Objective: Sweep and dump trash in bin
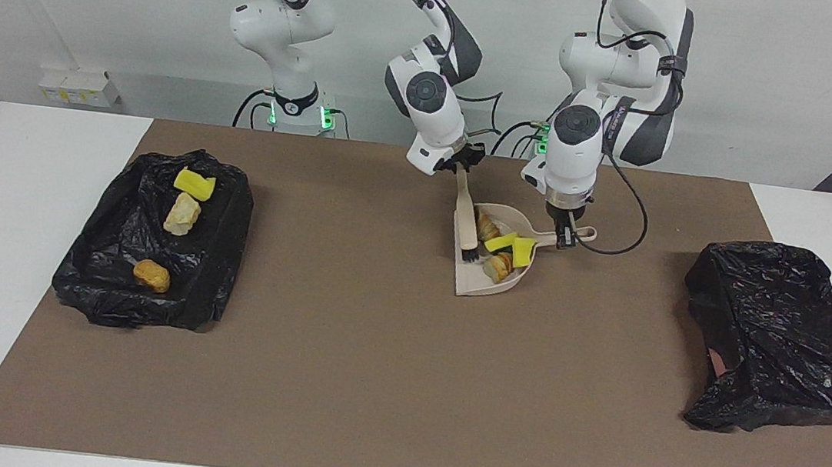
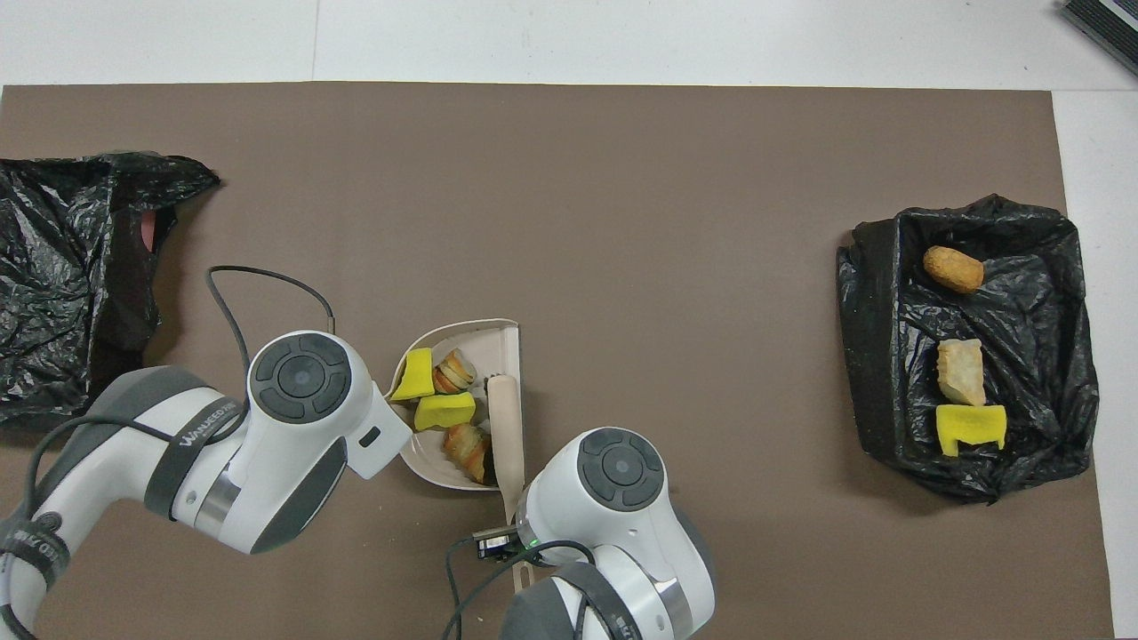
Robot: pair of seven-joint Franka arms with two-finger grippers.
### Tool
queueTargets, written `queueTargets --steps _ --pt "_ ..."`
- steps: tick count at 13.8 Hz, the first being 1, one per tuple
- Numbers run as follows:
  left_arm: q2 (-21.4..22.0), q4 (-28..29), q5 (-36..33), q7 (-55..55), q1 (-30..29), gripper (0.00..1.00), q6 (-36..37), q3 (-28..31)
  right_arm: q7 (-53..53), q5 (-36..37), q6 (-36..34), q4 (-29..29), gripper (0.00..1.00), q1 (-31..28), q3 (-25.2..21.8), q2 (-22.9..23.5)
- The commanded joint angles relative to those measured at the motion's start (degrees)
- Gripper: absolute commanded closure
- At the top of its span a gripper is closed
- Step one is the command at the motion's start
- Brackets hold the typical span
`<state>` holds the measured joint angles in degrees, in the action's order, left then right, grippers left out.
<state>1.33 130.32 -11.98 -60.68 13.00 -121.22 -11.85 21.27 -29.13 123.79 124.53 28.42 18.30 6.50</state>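
The brush head (image 2: 504, 421) overlaps the dustpan's open edge, so it's too early for my right gripper to let go of the brush. I should first move it about 8 cm back and to the right, clear of the dustpan, and lower it about 2 cm, then let go once the brush lies on the brown table.
The beige dustpan (image 1: 474, 282) (image 2: 498, 336) lies mid-table near the robots and looks tipped, its handle end up. My left gripper (image 1: 567, 240) is shut on the dustpan's handle. Four pieces of trash sit inside the dustpan: two yellow sponge pieces (image 1: 523, 252) (image 2: 443, 411) and two beige lumps (image 1: 496, 267) (image 2: 468, 444). My right gripper (image 1: 463, 169) is shut on the handle of the brush (image 1: 466, 217) (image 2: 505, 427), whose black bristles (image 1: 469, 254) rest inside the pan beside the pieces. In the overhead view both grippers are hidden under their wrists.
A black-lined bin (image 1: 220, 259) (image 2: 876, 356) at the right arm's end holds a yellow piece, a pale lump and an orange-brown lump (image 1: 151, 275). A crumpled black bag (image 1: 776, 333) (image 2: 62, 267) lies at the left arm's end.
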Motion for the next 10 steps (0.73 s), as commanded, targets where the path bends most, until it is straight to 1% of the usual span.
queueTargets --steps 1,2,4,6,7,8,10 --pt "0.7 1.7 4.4 -7.1 -0.3 1.0 -2.3 2.3 1.8 6.9 -4.3 -1.1 1.0 0.0 -0.1 0.0" --pt "0.4 1.1 5.2 -7.9 -0.3 1.0 -2.2 2.5 1.9 9.5 -5.7 -1.1 1.0 -0.3 -0.1 -0.1" --pt "-0.2 0.0 5.9 -9.6 -0.3 1.0 -2.0 2.8 1.9 10.7 -7.1 -1.6 1.0 -0.3 -0.1 -0.2" --pt "0.2 -1.0 7.6 -13.7 -0.2 1.0 -1.3 5.6 2.5 13.9 -12.1 -3.9 1.0 -0.5 -0.2 -0.1" --pt "0.7 -1.6 7.9 -16.4 -0.2 1.0 -0.9 6.7 4.1 14.3 -15.4 -5.7 1.0 -0.8 -0.3 -0.4" --pt "1.5 -2.2 7.9 -18.4 -0.1 1.0 -0.1 8.6 6.2 14.3 -18.3 -6.7 1.0 -1.3 -0.5 -1.6" --pt "3.2 -3.7 7.9 -21.5 -0.1 1.0 2.6 12.4 10.4 13.9 -20.9 -6.3 1.0 -3.6 -0.2 -5.1"
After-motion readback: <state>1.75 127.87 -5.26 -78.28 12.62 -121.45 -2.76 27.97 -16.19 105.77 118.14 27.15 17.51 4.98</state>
